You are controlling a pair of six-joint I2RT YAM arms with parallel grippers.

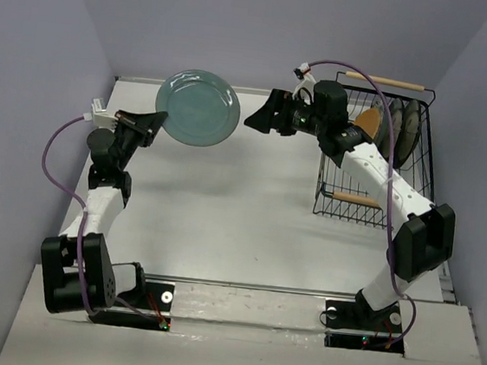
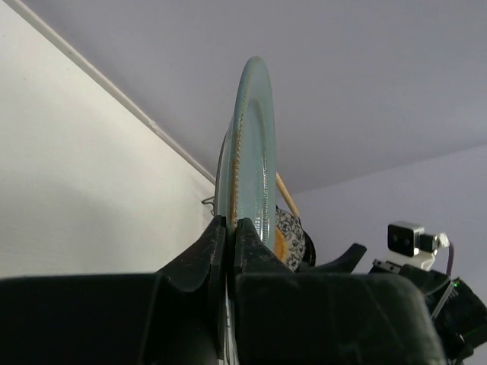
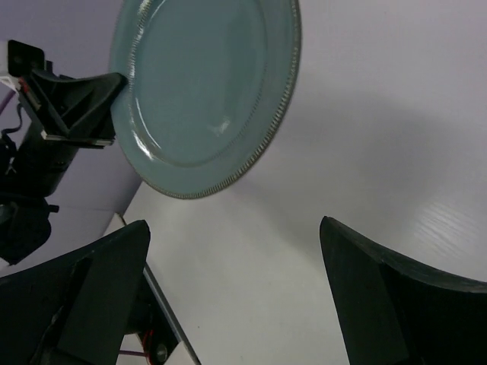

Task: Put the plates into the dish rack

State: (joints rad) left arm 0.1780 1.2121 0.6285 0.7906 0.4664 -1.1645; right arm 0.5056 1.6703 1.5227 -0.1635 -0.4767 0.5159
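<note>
The teal plate has an ungripped rim [image 1: 236, 110], so my right gripper needs to reach the plate and grip it there. That leaves the remaining edge free to slot into the rack [image 1: 427, 158].
The teal plate [image 1: 197, 108] hangs in the air over the far left of the table, its face turned toward the overhead camera. My left gripper [image 1: 159, 125] is shut on its left rim; the left wrist view shows the plate [image 2: 251, 152] edge-on, rising from the pinched jaws of the left gripper [image 2: 228, 228]. My right gripper [image 1: 262, 115] stands open just right of the plate, apart from it. In its own view the teal plate [image 3: 205, 91] fills the top, beyond the wide, empty right gripper [image 3: 236, 243]. The dish rack [image 1: 427, 158] sits at the right with several plates upright in it.
In the rack stand an orange-tan plate [image 1: 369, 122] and two dark-rimmed plates [image 1: 398, 120] side by side. Wooden handles [image 1: 385, 80] cap the rack's far and near ends. Purple walls close in the table on three sides. My right forearm reaches over the rack's left side.
</note>
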